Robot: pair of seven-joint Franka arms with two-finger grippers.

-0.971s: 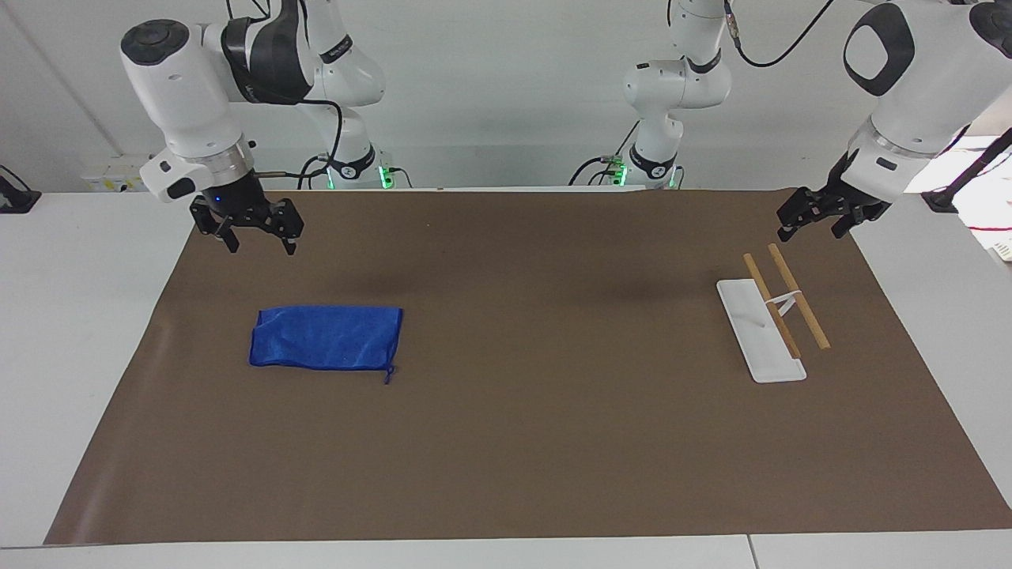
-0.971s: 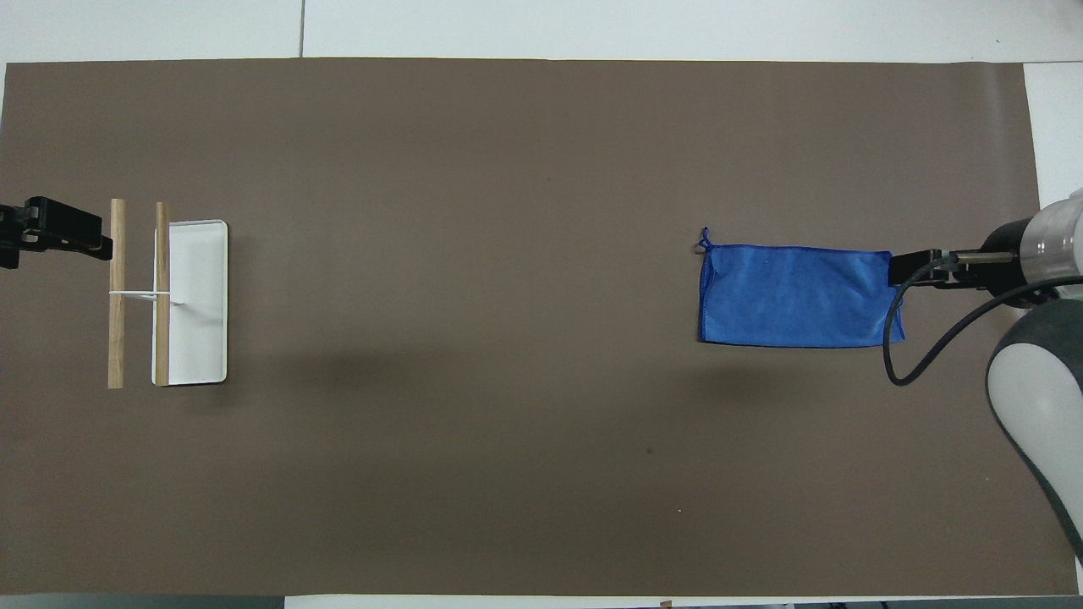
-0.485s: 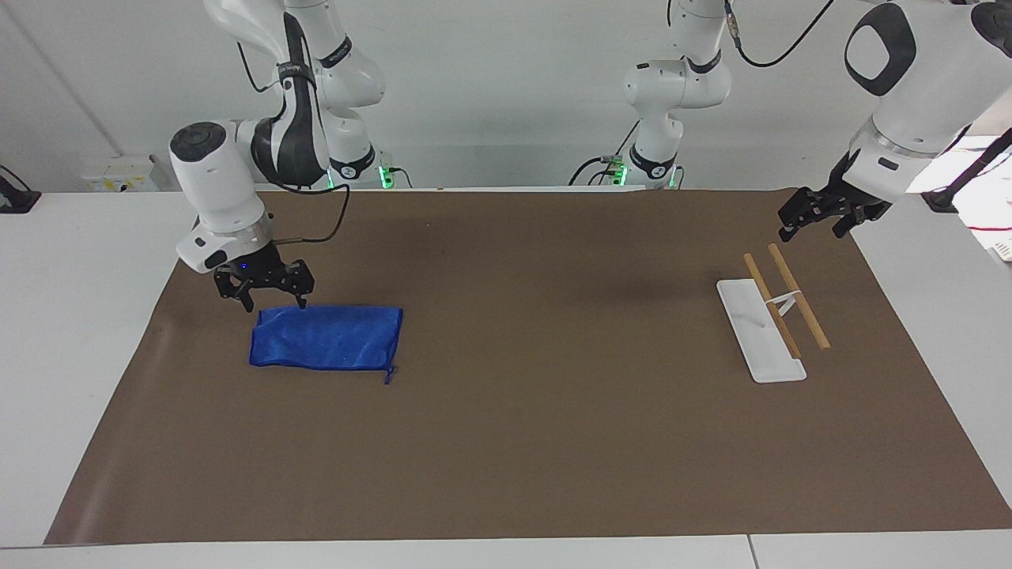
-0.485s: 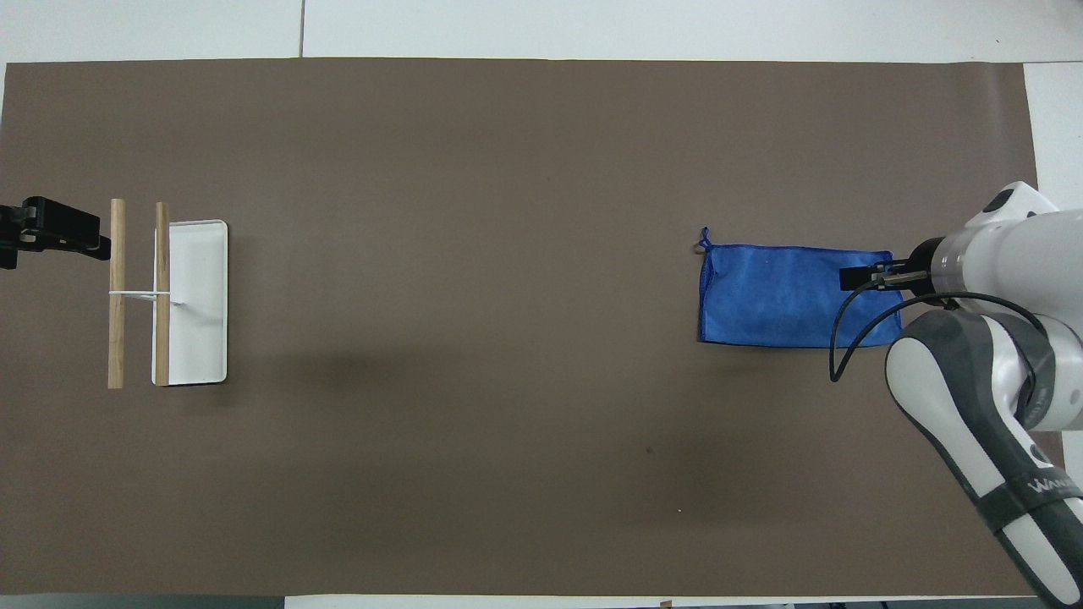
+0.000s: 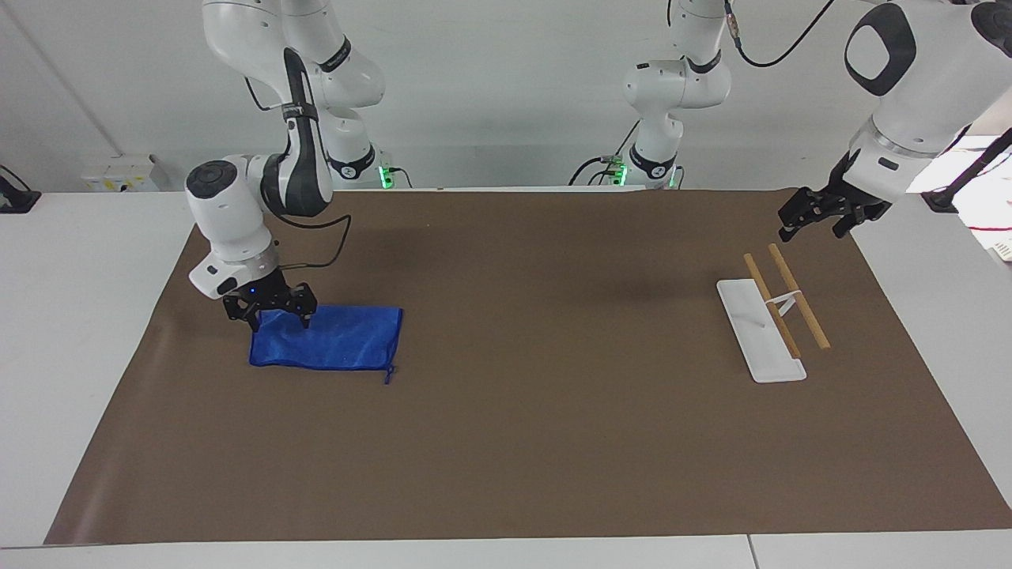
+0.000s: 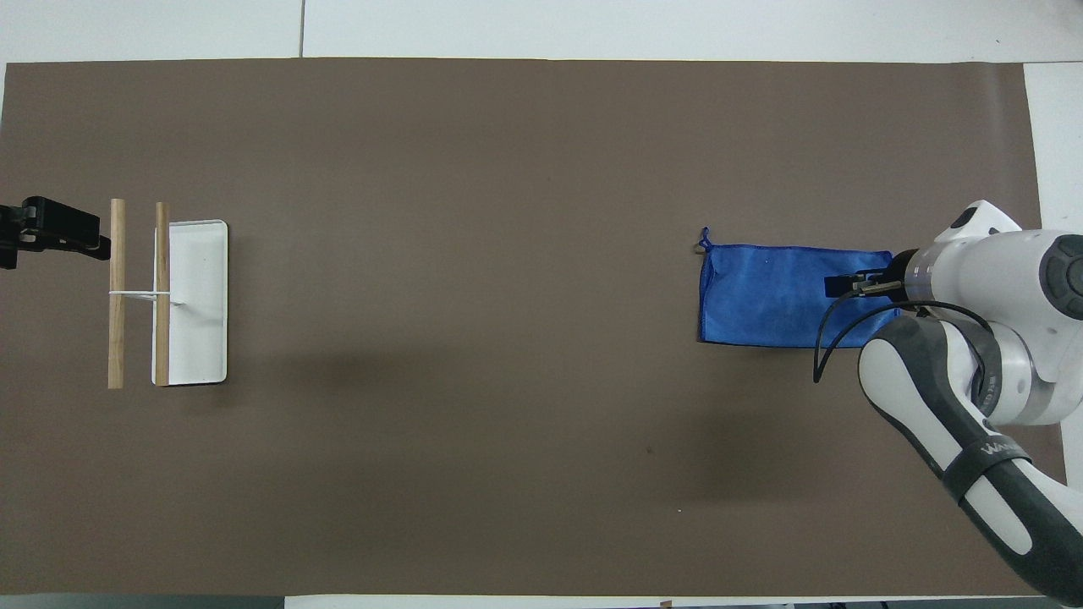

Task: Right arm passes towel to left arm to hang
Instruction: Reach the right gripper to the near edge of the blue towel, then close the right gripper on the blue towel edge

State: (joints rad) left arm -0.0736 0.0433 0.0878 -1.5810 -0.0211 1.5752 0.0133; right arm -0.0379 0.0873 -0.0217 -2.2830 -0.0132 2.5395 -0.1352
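I should next grab the blue towel (image 5: 332, 341) with my right gripper by its end opposite the loop tag, to pass it across for hanging.
The blue towel (image 5: 332, 341) (image 6: 766, 296) lies flat on the brown mat toward the right arm's end, its loop tag (image 5: 387, 374) (image 6: 704, 238) at the corner farther from the robots. My right gripper (image 5: 278, 319) (image 6: 846, 285) stands open, down at the towel's end edge nearest the right arm's end of the table. Its fingers straddle the cloth there, and nothing is lifted. My left gripper (image 5: 814, 224) (image 6: 59, 233) waits open in the air by the hanging rack, holding nothing.
A rack with a white base (image 5: 755, 340) (image 6: 199, 321) and two wooden bars (image 5: 800, 299) (image 6: 117, 296) stands toward the left arm's end. A brown mat (image 5: 553, 442) covers the table.
My right arm has come straight down to the towel's end edge, its gripper still open. The towel, rack and left arm have not moved.
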